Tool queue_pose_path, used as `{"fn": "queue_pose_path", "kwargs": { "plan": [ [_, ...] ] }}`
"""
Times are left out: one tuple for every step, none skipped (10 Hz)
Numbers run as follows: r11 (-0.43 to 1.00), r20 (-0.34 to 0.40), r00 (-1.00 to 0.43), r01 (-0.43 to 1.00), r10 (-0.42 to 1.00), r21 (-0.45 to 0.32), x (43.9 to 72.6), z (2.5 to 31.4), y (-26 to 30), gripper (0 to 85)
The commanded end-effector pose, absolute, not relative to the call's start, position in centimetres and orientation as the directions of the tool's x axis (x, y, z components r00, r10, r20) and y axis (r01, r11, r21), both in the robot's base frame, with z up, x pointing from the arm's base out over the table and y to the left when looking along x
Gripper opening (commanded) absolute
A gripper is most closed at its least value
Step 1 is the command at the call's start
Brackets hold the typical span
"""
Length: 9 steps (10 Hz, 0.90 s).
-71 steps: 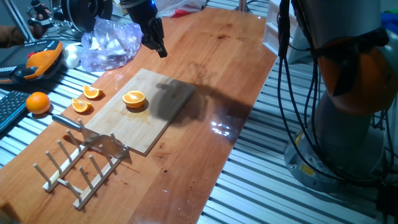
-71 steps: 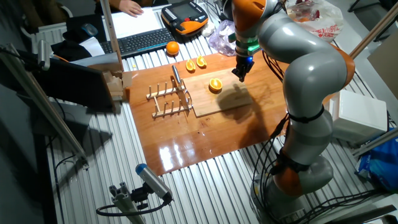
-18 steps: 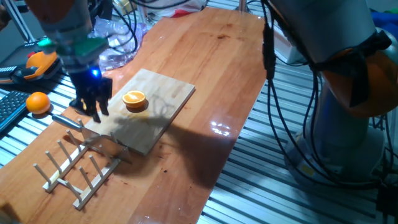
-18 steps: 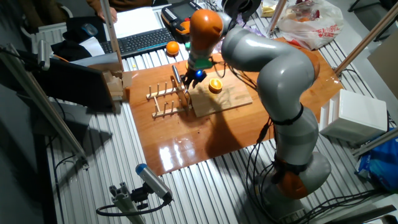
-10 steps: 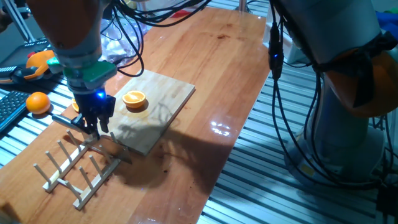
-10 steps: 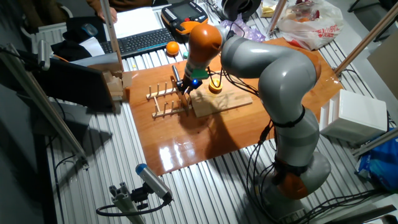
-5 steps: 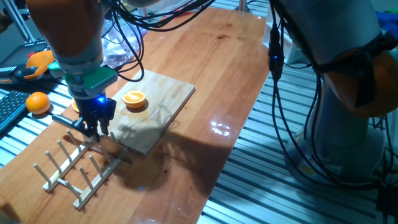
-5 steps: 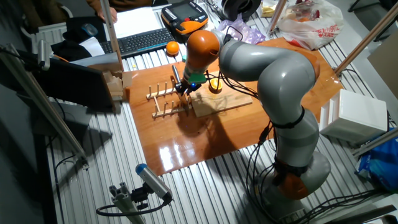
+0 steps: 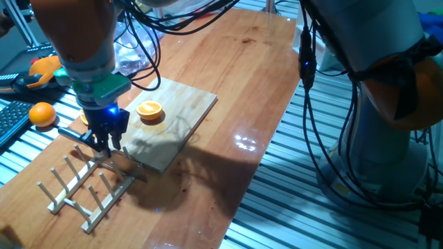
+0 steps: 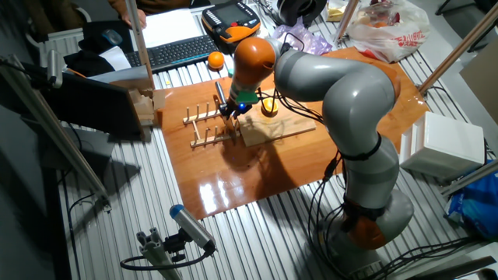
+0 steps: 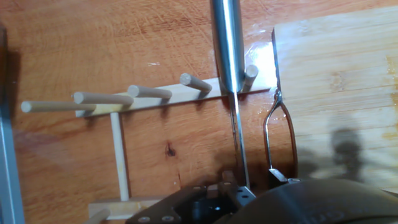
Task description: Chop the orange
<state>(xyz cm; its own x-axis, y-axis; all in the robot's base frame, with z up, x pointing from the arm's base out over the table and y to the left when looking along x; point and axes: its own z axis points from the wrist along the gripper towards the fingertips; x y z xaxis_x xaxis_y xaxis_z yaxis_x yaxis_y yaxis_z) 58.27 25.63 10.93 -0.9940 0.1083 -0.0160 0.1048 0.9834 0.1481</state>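
Note:
My gripper picks up the steel knife by the blade's spine beside its handle next, to chop the orange.
The orange, a half with its pale cut face up, lies on the wooden cutting board; in the other fixed view it is in full sight. My gripper points down at the board's left end, away from the orange, over a knife resting in a wooden peg rack. In the hand view the steel knife handle and its thin blade run between my fingertips, which stand slightly apart on either side of it. The gripper is open.
A whole orange sits on the slatted table at the left, also in the other fixed view. A plastic bag lies behind the board. A keyboard and an orange pendant lie further back.
Over the last second the gripper has stayed almost still at the knife in the rack. Earlier it moved from beyond the board across to the rack.

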Motion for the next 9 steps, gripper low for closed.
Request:
{"fn": "queue_pose_path", "kwargs": {
  "plan": [
    [0.983,-0.015,-0.994,0.102,0.105,0.154,58.30,10.83,25.62,34.0],
    [0.984,-0.027,-0.995,0.096,0.101,0.147,58.31,10.81,25.61,34.0],
    [0.987,-0.029,-0.995,0.090,0.094,0.135,58.31,10.81,25.61,34.0],
    [0.992,-0.034,-0.997,0.070,0.074,0.107,58.31,10.81,25.61,34.0],
    [0.993,-0.033,-0.997,0.061,0.064,0.105,58.31,10.81,25.61,34.0],
    [0.996,-0.033,-0.998,0.054,0.057,0.073,58.31,10.81,25.61,34.0],
    [0.997,-0.032,-0.998,0.058,0.059,0.043,58.31,10.81,25.61,34.0],
    [0.998,-0.030,-0.998,0.048,0.049,0.028,58.31,10.81,25.61,34.0],
    [0.998,-0.016,-0.999,0.047,0.048,0.051,58.31,10.81,25.61,34.0]
  ]
}}
